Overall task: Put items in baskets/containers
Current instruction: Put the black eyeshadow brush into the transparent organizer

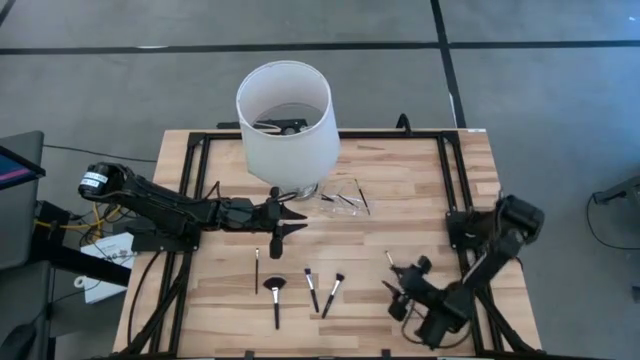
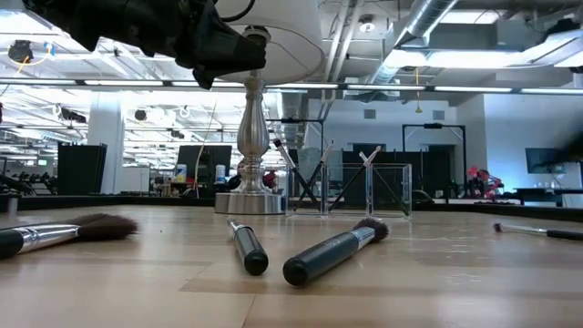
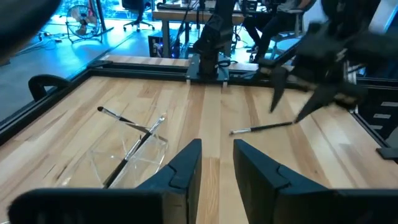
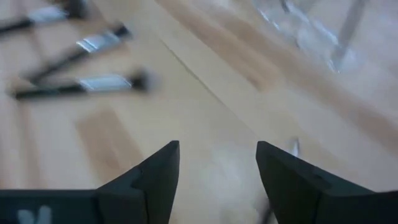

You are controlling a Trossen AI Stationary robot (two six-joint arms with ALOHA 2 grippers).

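I will next grab the thin brush by its black handle with my right gripper. Then it can go into the clear container.
Several thin black makeup brushes lie flat on the wooden table: one, a fan-headed one, two more, and one farther right. A few brushes lean inside the clear plastic tray beside the lamp's base. My left gripper hovers open, left of the tray and above the loose brushes. My right gripper is open and low over the table, near the rightmost brush. Neither gripper holds anything.
A lamp with a tall white shade and a silvery stem stands at the table's far side, next to the tray. Black rails frame the table. Bare wood lies between the brush row and the tray.
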